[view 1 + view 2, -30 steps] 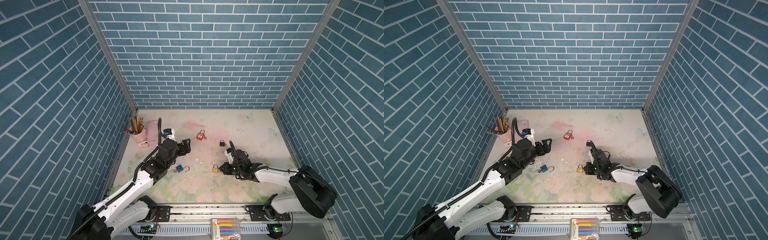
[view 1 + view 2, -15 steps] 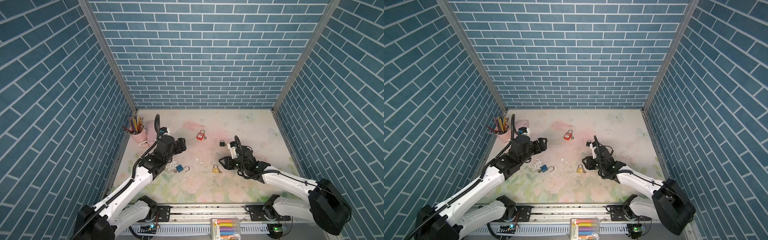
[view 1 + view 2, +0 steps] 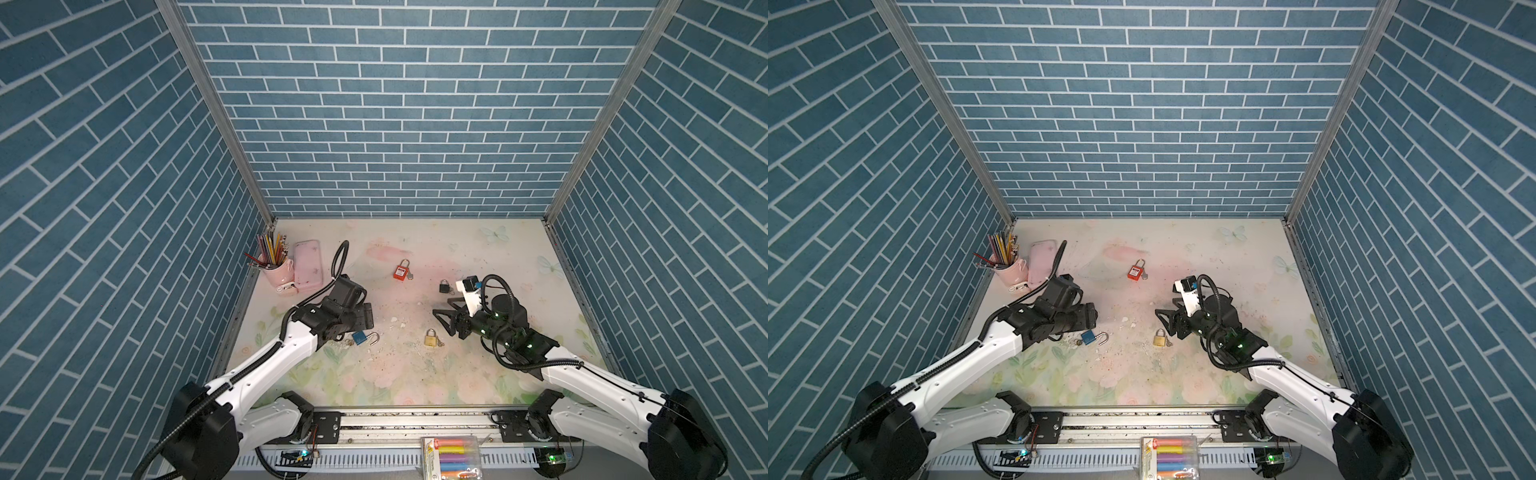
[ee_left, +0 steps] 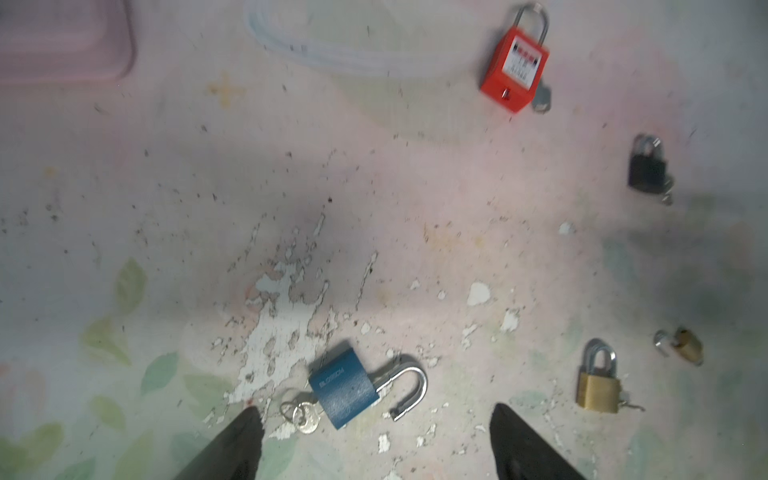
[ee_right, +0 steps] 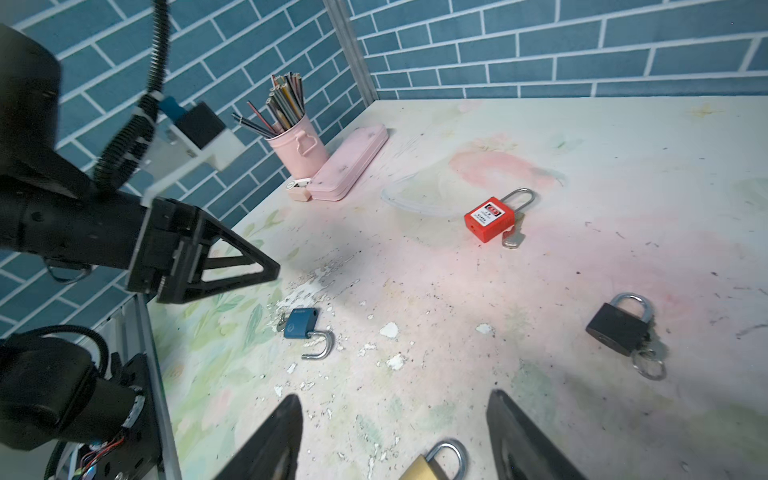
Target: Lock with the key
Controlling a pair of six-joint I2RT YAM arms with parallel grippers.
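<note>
The blue padlock will be grabbed next by the sides of its body with my left gripper, so the open shackle (image 3: 376, 338) (image 4: 424, 385) and the key stay free for locking.
A blue padlock (image 4: 344, 388) lies on the table with its shackle swung open and a key (image 4: 306, 419) on a ring in its base. My left gripper (image 4: 374, 411) hangs open just above it, a finger on either side; both top views show the gripper (image 3: 368, 318) behind the lock (image 3: 360, 337). A brass padlock (image 3: 431, 337) with its shackle shut lies at mid table. My right gripper (image 5: 394, 397) stands open above it and holds nothing; the brass padlock (image 5: 432, 467) shows at the frame's edge between the fingers.
A red padlock (image 3: 401, 271) and a black padlock (image 3: 444, 286) lie further back, each with a key. A pink cup of pencils (image 3: 276, 266) and a pink case (image 3: 307, 264) stand at the back left. Paint flakes litter the table's middle.
My right gripper has opened and drawn up and back from the brass padlock. My left gripper, still open, has come forward over the blue padlock.
</note>
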